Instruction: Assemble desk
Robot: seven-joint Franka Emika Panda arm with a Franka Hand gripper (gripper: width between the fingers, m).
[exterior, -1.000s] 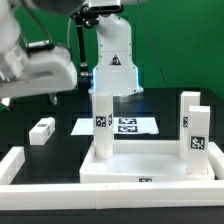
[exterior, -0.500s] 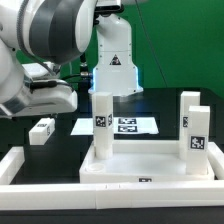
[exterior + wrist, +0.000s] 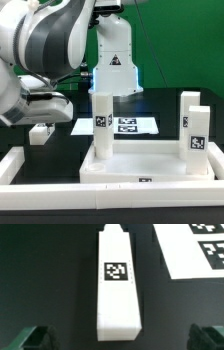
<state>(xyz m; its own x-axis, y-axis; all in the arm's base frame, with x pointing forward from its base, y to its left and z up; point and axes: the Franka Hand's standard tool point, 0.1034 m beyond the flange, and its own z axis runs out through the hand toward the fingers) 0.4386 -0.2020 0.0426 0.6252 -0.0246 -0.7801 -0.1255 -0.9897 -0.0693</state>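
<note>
My gripper grabs the loose leg by its flat-sided plain end next, because the opposite end narrows into a round peg.
The white desk tabletop lies at the front with three tagged legs standing on it: one on the exterior view's left and two on the right. A fourth leg lies loose on the black table at the left, partly hidden by my arm. In the wrist view this leg lies lengthwise with its tag facing up. My gripper is open and empty above one end of it, with a finger on each side, well apart from it.
The marker board lies behind the tabletop and shows beside the loose leg in the wrist view. White border rails run along the front and left. A white robot base stands at the back.
My arm has swung down, coming over the loose leg at the left and now partly covering it. The tabletop and standing legs have not moved.
</note>
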